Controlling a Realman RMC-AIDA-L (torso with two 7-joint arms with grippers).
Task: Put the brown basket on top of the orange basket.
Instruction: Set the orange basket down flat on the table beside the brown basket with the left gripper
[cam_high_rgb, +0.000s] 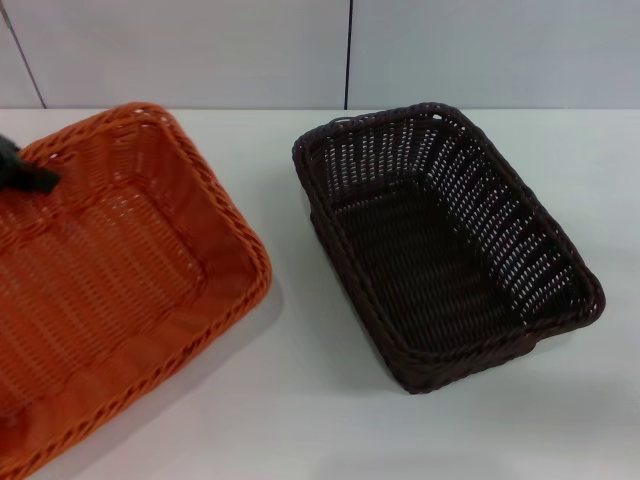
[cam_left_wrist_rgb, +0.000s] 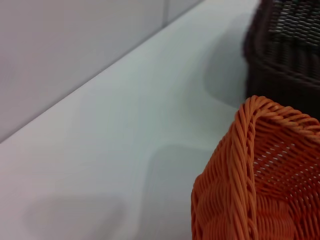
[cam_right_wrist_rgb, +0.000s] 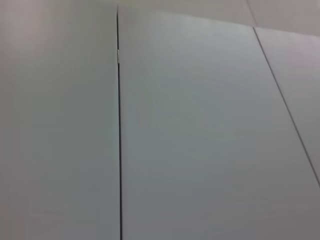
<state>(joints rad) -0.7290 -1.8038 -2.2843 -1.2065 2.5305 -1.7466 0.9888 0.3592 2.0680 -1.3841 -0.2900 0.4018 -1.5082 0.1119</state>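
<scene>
I need to keep the orange basket in my left gripper until I've lowered it about 16 cm and moved it about 7 cm toward the brown basket, to set it on the white table; it's too early to let go. The basket is hanging tilted above the table, with its shadow below it.
The orange basket (cam_high_rgb: 120, 260) fills the left of the head view. It looks raised and tilted, and casts a shadow on the table beneath its right rim. My left gripper (cam_high_rgb: 28, 172) shows as a dark shape at the basket's far left rim, shut on it. In the left wrist view one corner of the orange basket (cam_left_wrist_rgb: 265, 170) is very close, with the table well below it. The brown basket (cam_high_rgb: 440, 240) stands upright and empty on the table to the right, apart from the orange one; its side (cam_left_wrist_rgb: 285, 45) also shows in the left wrist view. My right gripper is out of view.
The white table (cam_high_rgb: 300, 420) runs back to a pale panelled wall (cam_high_rgb: 200, 50). A strip of bare table separates the two baskets. The right wrist view shows only the wall panels (cam_right_wrist_rgb: 200, 125) and their seams.
</scene>
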